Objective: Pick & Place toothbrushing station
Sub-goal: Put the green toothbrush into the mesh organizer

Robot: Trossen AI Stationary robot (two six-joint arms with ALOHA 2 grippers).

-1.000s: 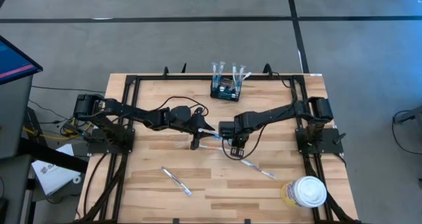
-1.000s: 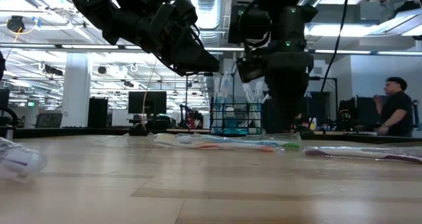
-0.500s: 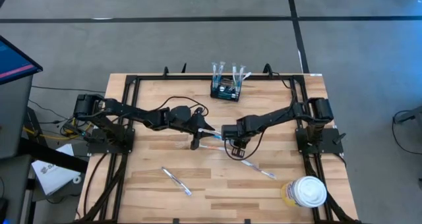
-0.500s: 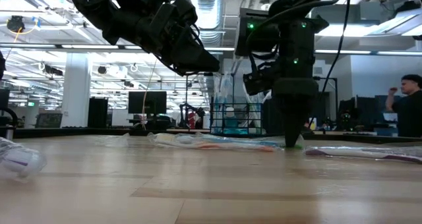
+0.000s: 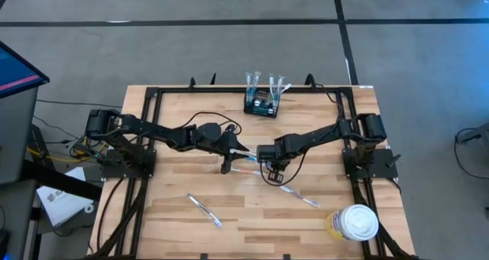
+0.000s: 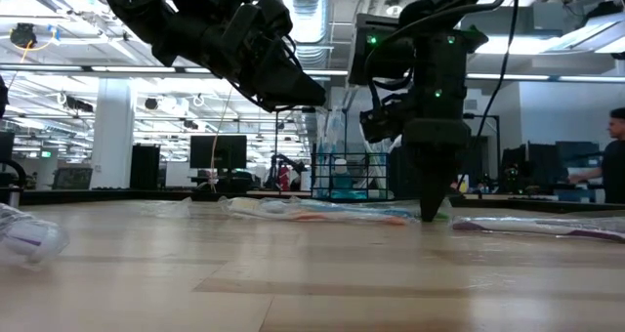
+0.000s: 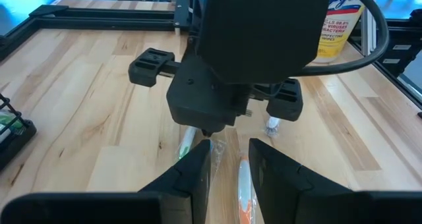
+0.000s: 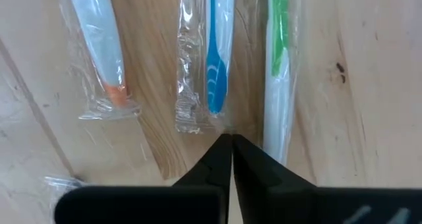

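My right gripper needs to open again next: it is shut beside the green toothbrush (image 8: 279, 46). Then it needs to move toward the green toothbrush's white end (image 8: 278, 122) to close on that end.
The toothbrushing station, a small black wire-mesh holder (image 5: 261, 103) with a few wrapped brushes standing in it, rests on its base at the table's far edge; it also shows in the low view (image 6: 342, 181). My right gripper (image 5: 267, 162) points straight down at mid-table, shut, its tips (image 8: 231, 140) among three wrapped toothbrushes lying flat: orange (image 8: 99, 46), blue (image 8: 216, 66) and green (image 8: 278, 85). My left gripper (image 5: 235, 147) hovers above the table just left of it (image 6: 317, 100), its fingers a narrow gap apart (image 7: 231, 159) and empty. My right gripper comes from above, pointing down, and its shut fingertips (image 6: 430, 213) meet the table at the edge of the clear wrapper (image 8: 224, 126) between the blue and the green toothbrush. I cannot tell whether any film is pinched between them. The brushes lie flat on the table.
A round white-lidded yellowish tub (image 5: 357, 222) stands at the near right corner. More wrapped toothbrushes lie at near left (image 5: 205, 211) and near right (image 5: 299, 196). A black rail frame (image 5: 153, 138) borders the table. A person (image 6: 615, 156) moves in the room behind.
My right gripper has come down from above the table until its shut tips reached the tabletop among the wrapped toothbrushes, shifting slightly toward the table's right edge, and has stayed still since.
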